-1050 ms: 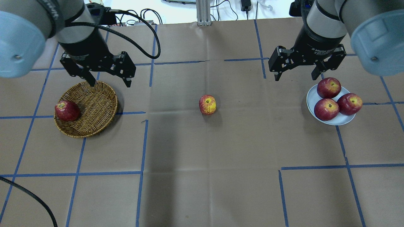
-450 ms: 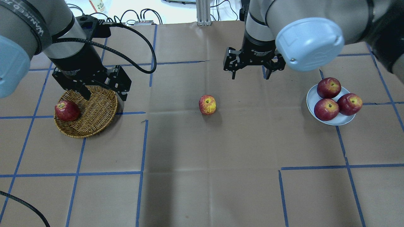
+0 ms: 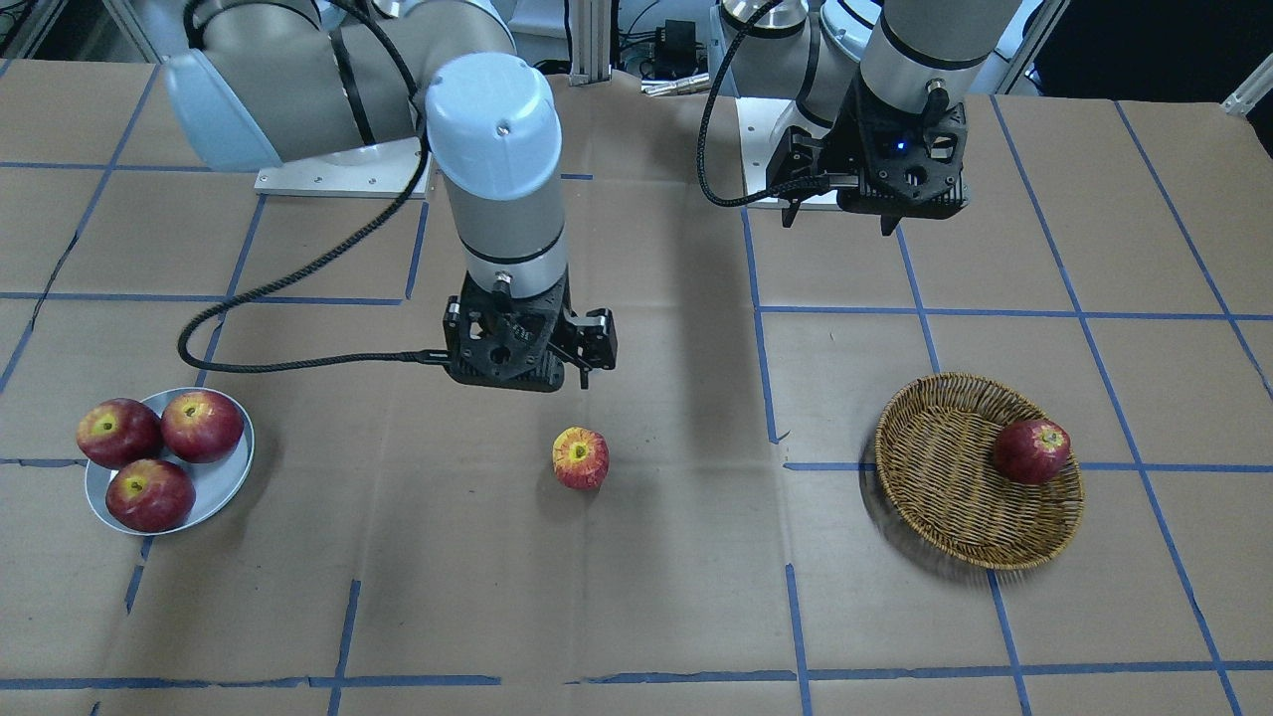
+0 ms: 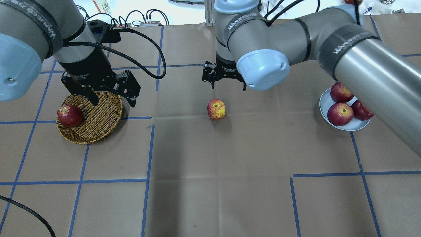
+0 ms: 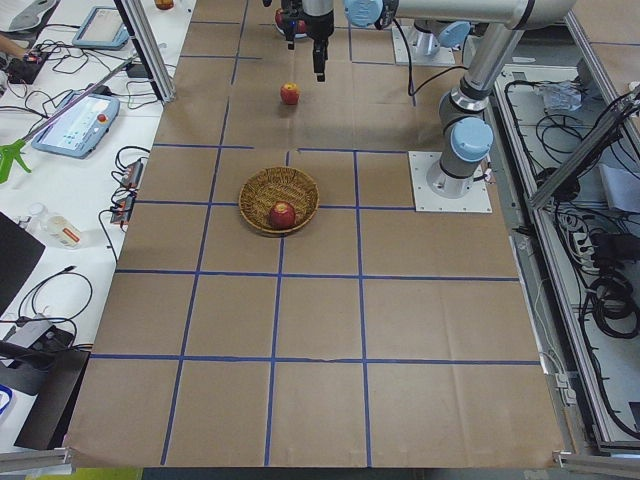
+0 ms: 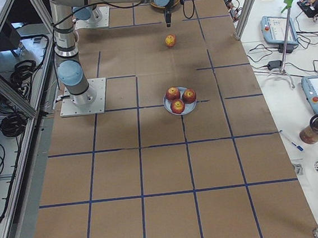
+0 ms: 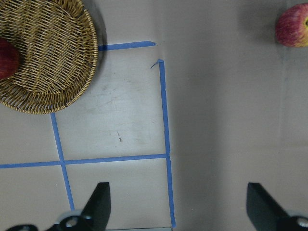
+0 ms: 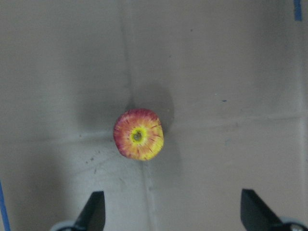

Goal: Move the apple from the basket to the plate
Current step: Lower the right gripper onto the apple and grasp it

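The streaked apple should go to the plate [image 3: 221,483], so my right gripper should next grab the apple by its round sides.
The apple [image 4: 216,109], red with a yellow-orange streaked top, stands on the bare table midway between basket and plate; it also shows in the front view [image 3: 581,457] and right wrist view [image 8: 138,134]. The wicker basket [image 4: 98,121] at the left holds one dark red pomegranate [image 4: 69,115]. The pale plate [image 4: 324,102] at the right holds three deep red apples. My right gripper [image 4: 229,86] is open and empty, hovering just beyond the streaked apple. My left gripper [image 4: 113,102] is open and empty, high above the basket's far right rim.
Blue tape lines cross the brown paper table cover. My right arm stretches from the right over the plate and hides part of two apples [image 4: 361,111] there. A black cable loops from the left wrist. Cables and gear lie beyond the far table edge.
My right gripper has swung left from above the plate to just beyond the middle apple. My left gripper has shifted slightly toward the basket. The apples have not moved.
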Controlling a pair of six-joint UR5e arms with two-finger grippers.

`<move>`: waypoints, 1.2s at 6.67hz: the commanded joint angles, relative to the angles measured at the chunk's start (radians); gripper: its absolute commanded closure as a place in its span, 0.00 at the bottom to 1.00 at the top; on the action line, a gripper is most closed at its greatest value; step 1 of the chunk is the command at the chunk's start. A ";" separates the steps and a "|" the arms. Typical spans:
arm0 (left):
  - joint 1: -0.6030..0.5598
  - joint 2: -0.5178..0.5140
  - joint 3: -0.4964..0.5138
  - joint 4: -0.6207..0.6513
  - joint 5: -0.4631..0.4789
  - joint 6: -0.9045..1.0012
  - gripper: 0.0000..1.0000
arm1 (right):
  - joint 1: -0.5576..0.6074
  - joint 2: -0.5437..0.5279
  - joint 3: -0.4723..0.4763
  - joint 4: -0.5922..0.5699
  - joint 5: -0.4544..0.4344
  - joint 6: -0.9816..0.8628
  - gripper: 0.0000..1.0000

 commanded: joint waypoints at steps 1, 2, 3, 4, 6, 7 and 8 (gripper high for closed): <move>-0.001 -0.010 -0.002 0.049 0.001 0.005 0.01 | 0.049 0.115 0.029 -0.152 -0.003 0.042 0.00; -0.001 -0.013 -0.002 0.051 0.003 0.005 0.01 | 0.049 0.132 0.069 -0.219 -0.006 0.039 0.00; -0.001 -0.013 -0.002 0.051 0.001 0.005 0.01 | 0.040 0.137 0.118 -0.280 -0.027 0.030 0.00; -0.001 -0.015 -0.002 0.051 0.001 0.005 0.01 | 0.040 0.143 0.138 -0.327 -0.053 0.030 0.00; -0.001 -0.012 -0.012 0.051 0.001 0.006 0.01 | 0.040 0.201 0.138 -0.367 -0.055 0.036 0.00; -0.001 -0.010 -0.017 0.051 0.001 0.006 0.01 | 0.040 0.217 0.137 -0.368 -0.053 0.031 0.00; -0.001 -0.010 -0.017 0.051 0.000 0.006 0.01 | 0.043 0.217 0.137 -0.367 -0.053 0.030 0.01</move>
